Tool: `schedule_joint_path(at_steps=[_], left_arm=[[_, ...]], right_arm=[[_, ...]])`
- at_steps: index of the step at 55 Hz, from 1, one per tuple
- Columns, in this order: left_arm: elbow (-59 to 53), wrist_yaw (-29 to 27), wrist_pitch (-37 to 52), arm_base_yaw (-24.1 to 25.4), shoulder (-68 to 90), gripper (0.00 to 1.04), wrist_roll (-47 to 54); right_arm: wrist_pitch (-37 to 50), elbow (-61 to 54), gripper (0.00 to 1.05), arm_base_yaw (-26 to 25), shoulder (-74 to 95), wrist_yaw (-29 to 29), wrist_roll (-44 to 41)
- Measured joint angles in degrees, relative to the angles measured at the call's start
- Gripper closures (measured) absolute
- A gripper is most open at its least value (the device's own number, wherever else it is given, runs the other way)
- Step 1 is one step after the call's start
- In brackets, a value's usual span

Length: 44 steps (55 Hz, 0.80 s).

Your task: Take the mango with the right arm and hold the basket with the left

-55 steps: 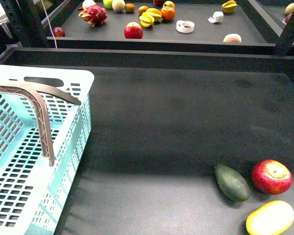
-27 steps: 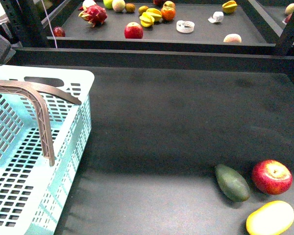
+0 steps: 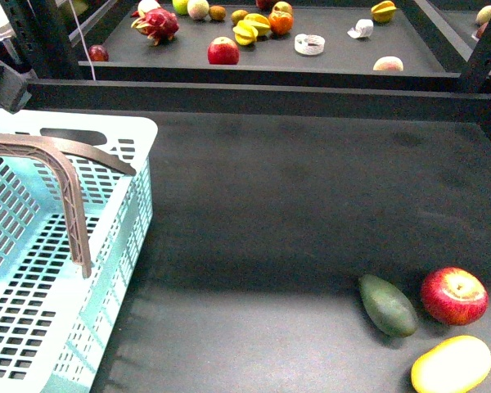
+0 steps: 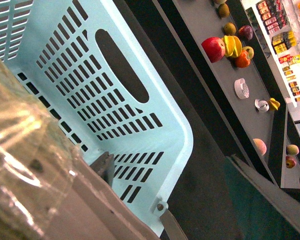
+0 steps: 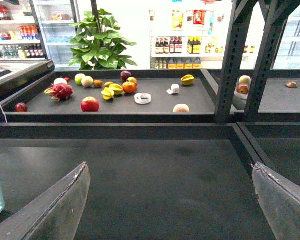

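My left gripper takes hold of the basket by its grey-brown handle next, to keep the basket steady for the mango (image 3: 450, 364).
The yellow-orange mango (image 3: 450, 364) lies at the table's near right corner. The pale turquoise basket (image 3: 106, 270) stands at the near left, its grey-brown handle (image 3: 69, 196) raised. A bit of my left arm (image 3: 0, 80) shows above the basket's far left corner. In the left wrist view my left gripper (image 4: 167, 167) is open, with the basket's rim corner (image 4: 182, 150) and handle pivot (image 4: 160, 206) between its fingers (image 4: 35, 180). My right gripper (image 5: 170, 172) is open over bare dark table, with nothing between its fingertips (image 5: 65, 200). The right wrist view does not show the mango.
A dark green oval fruit (image 3: 387, 305) and a red apple (image 3: 453, 295) lie just beyond the mango. A raised black ledge (image 3: 254, 97) borders the table's far side. The shelf behind it holds several fruits, among them a dragon fruit (image 3: 155, 24) and an apple (image 3: 222, 51).
A black part of my left arm has come into the front view at the upper left, above the basket's far corner. The basket and the fruits have not moved.
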Motion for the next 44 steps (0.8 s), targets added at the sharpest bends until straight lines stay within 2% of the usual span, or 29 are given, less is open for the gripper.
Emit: schedule_joint_path(at_steps=[11,20,23,44], left_arm=[[-0.63,-0.31,-0.90,-0.52,0.00,0.71,-2.16],[-1.14,1.64,-1.68,-1.31,-1.29,0.92,-4.48],[-1.66,1.64,-2.16,-1.57,-1.88,0.95,-2.21],[-6.10,5.31,-2.99,-3.48,-14.16,0.95,4.00]], right_arm=[[0.00,0.00,0.08,0.00,0.00,0.00,0.00],[0.00,0.00,0.08,0.00,0.00,0.00,0.00],[0.00,0.00,0.08,0.00,0.00,0.00,0.00],[0.00,0.00,0.08,0.00,0.00,0.00,0.00]])
